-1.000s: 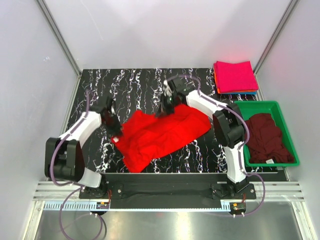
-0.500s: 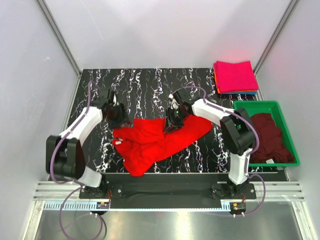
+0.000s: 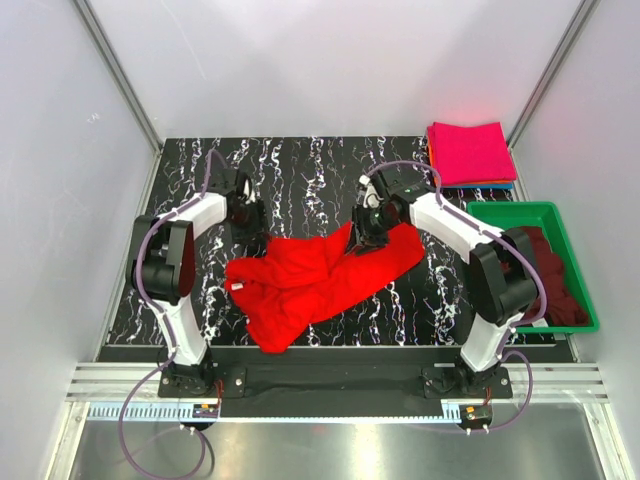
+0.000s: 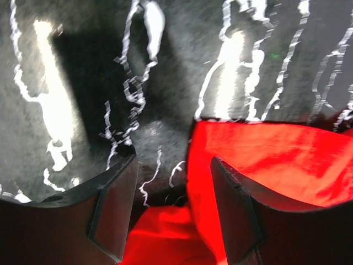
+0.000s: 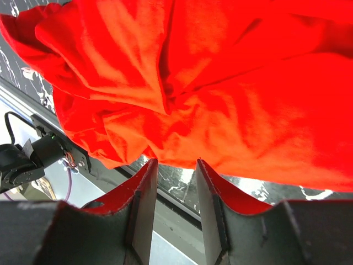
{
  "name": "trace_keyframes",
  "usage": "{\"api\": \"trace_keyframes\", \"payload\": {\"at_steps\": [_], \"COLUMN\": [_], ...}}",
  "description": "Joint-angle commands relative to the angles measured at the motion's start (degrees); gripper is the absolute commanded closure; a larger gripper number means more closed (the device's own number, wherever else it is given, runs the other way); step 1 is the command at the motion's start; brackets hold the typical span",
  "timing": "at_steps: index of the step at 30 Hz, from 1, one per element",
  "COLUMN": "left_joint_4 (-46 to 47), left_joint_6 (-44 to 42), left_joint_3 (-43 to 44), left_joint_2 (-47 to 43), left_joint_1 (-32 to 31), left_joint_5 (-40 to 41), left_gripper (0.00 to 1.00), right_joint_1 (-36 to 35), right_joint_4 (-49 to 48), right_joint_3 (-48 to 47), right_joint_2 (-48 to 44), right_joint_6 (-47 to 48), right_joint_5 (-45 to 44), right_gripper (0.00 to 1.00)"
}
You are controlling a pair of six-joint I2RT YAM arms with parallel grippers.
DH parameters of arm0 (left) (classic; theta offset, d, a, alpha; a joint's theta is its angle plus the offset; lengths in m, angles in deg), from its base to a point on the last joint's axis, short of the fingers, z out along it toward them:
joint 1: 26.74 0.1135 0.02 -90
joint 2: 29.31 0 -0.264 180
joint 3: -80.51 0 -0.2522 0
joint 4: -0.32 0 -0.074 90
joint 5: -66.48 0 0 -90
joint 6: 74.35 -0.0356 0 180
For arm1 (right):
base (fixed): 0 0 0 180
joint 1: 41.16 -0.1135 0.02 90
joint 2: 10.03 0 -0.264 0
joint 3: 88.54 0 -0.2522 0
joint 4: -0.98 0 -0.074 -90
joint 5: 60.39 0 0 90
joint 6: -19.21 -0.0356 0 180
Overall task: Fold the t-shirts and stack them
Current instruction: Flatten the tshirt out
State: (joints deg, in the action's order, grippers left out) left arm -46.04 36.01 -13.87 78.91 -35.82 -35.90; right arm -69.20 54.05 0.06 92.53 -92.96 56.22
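Observation:
My left gripper takes hold of the red t-shirt (image 3: pixel 318 277) by its far corner (image 3: pixel 272 242) next. That leaves the body of the t-shirt free to spread flat for folding.
The bright red t-shirt (image 3: pixel 318 277) lies crumpled on the middle of the black marbled table (image 3: pixel 300 170). My left gripper (image 3: pixel 247 214) stands open at the shirt's far left corner; in the left wrist view its jaws (image 4: pixel 174 165) straddle a raised fold of the red t-shirt (image 4: pixel 276 160) without pinching it. My right gripper (image 3: pixel 371 226) is open over the shirt's far right part. In the right wrist view nothing sits between its fingers (image 5: pixel 176 165), and the red t-shirt (image 5: pixel 220 94) fills the picture beyond them. A magenta-pink t-shirt (image 3: pixel 470 152) lies folded at the far right. A dark maroon t-shirt (image 3: pixel 545 268) lies bunched in the bin.
The green plastic bin (image 3: pixel 520 211) stands at the table's right edge. The folded pink shirt rests on thin orange and blue layers (image 3: pixel 478 184). White walls enclose the table on three sides. The arms' bases sit on the black rail (image 3: pixel 330 378) at the near edge.
Both grippers have opened and let go of the red t-shirt. The left gripper moved toward the far side and the right gripper shifted right. The shirt still lies bunched.

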Motion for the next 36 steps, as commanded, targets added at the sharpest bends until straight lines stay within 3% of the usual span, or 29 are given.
{"api": "trace_keyframes", "payload": {"at_steps": [1, 12, 16, 19, 20, 22, 25, 29, 36], "left_joint_4": [5.61, 2.89, 0.79, 0.96, 1.48, 1.14, -1.32, -6.41, -7.66], "left_joint_6": [-2.43, -1.38, -0.76, -0.76, -0.67, -0.32, 0.12, -0.06, 0.38], "left_joint_3": [0.39, 1.89, 3.02, 2.77, 2.59, 3.20, 6.62, 12.16, 13.75], "left_joint_2": [0.23, 4.01, 4.71, 4.63, 4.37, 3.75, 1.21, -3.35, -8.11], "left_joint_1": [-1.29, -3.22, -3.75, -4.28, -4.28, -4.28, -4.28, -4.19, -3.49], "left_joint_5": [-2.13, 0.78, 3.23, 3.51, 3.51, 4.03, 5.60, 10.53, 16.25], "left_gripper": [0.40, 0.51, 0.64, 0.81, 0.90, 1.00, 1.00, 1.00, 1.00], "right_joint_1": [1.40, 4.12, 5.09, 6.41, 7.11, 10.35, 15.36, 18.88, 23.63], "right_joint_4": [0.77, 1.82, 2.00, 0.34, -1.32, -8.52, -11.19, -3.73, 1.56], "right_joint_3": [0.57, 0.74, 0.74, 0.30, 0.56, 0.83, -6.42, -21.96, -36.25], "right_joint_2": [-3.34, -5.00, -5.44, -6.41, -7.02, -7.99, -1.88, 10.18, 23.64], "right_joint_6": [2.22, 3.80, 3.28, 1.44, 0.56, -3.03, -3.85, 1.77, 10.99], "right_joint_5": [0.11, -0.24, -1.29, -4.37, -4.98, -6.39, -6.83, -11.83, -13.52], "right_gripper": [0.58, 0.59, 0.59, 0.57, 0.54, 0.45, 0.38, 0.36, 0.45]}}
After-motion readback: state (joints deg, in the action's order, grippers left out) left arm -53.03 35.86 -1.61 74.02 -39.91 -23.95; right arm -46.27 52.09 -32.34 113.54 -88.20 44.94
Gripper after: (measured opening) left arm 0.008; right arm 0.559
